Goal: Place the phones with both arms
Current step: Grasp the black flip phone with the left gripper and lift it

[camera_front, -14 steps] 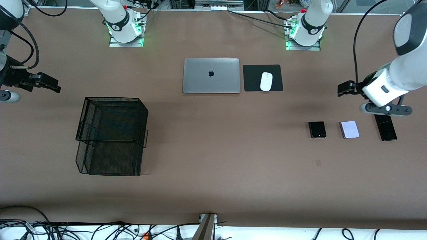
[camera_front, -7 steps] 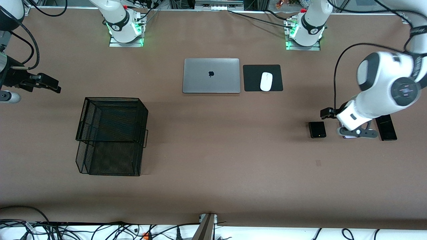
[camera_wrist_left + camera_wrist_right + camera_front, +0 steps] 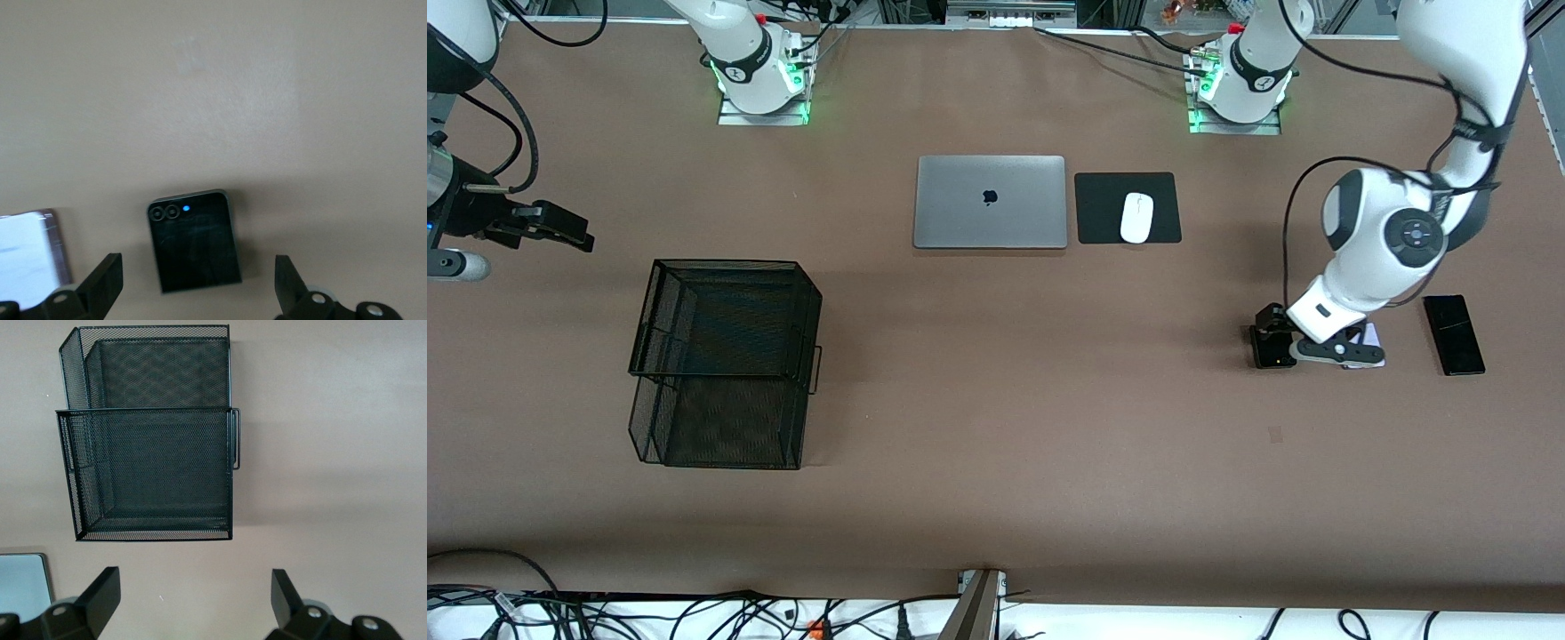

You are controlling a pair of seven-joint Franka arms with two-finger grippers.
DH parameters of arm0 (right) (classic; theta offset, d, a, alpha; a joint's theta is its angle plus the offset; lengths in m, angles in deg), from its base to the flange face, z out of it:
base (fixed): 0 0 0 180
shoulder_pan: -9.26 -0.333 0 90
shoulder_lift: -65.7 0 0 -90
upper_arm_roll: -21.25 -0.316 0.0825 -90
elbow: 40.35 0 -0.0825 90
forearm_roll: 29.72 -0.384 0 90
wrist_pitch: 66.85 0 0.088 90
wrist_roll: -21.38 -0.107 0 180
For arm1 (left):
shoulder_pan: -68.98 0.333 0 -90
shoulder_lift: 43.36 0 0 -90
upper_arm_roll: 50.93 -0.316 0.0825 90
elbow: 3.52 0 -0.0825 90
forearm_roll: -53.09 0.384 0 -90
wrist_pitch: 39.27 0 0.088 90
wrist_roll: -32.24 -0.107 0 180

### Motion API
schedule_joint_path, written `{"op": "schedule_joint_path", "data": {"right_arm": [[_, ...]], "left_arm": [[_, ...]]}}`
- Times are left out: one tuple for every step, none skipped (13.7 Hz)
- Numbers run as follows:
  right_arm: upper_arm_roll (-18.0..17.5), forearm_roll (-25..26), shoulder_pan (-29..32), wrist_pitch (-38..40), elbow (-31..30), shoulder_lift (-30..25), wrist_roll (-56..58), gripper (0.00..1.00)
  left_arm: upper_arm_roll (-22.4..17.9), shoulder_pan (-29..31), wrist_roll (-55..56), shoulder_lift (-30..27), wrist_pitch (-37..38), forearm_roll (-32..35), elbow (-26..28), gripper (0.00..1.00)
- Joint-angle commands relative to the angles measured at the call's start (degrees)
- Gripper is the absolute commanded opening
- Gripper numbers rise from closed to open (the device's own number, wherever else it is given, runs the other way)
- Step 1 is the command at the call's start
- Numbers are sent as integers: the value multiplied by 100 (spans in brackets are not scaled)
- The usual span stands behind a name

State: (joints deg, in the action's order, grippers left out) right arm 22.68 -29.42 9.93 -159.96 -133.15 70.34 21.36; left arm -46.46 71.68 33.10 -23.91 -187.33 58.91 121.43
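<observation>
I should next take hold of the small black phone by its long side edges with my left gripper, so that I can place it in the wire-mesh basket.
The three phones lie in a row toward the left arm's end of the table. My left gripper is open and low over the small squarish black phone. In the left wrist view this phone lies flat between my spread fingers, camera lenses up. The pale lavender-white phone is beside it, mostly hidden under my left wrist; it also shows in the left wrist view. The long slim black slab lies uncovered. My right gripper waits open and empty over the right arm's end of the table.
A black wire-mesh basket stands toward the right arm's end and shows in the right wrist view. A closed grey laptop and a white mouse on a black pad lie near the bases.
My left arm has come almost straight down over the small black phone. The right arm has barely moved.
</observation>
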Motion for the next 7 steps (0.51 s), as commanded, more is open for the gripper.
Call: {"op": "schedule_joint_path", "data": {"right_arm": [[-82, -12, 82, 3, 60, -24, -68, 100], [-73, -12, 82, -23, 60, -24, -76, 100], [-73, -12, 82, -32, 60, -24, -68, 100], [-73, 14, 82, -41, 51, -42, -68, 100], [-73, 40, 82, -41, 60, -42, -76, 100], [-73, 75, 82, -49, 60, -42, -68, 100], [-82, 111, 82, -41, 60, -51, -76, 100]], "left_arm": [[10, 20, 195, 216, -617, 112, 231, 100], [1, 81, 221, 339, -653, 104, 232, 100], [1, 212, 257, 453, -758, 112, 214, 100], [10, 266, 257, 550, -899, 112, 240, 100], [10, 275, 257, 638, -978, 112, 240, 100], [1, 275, 257, 691, -1075, 112, 249, 100], [1, 301, 266, 752, -1093, 112, 249, 100]]}}
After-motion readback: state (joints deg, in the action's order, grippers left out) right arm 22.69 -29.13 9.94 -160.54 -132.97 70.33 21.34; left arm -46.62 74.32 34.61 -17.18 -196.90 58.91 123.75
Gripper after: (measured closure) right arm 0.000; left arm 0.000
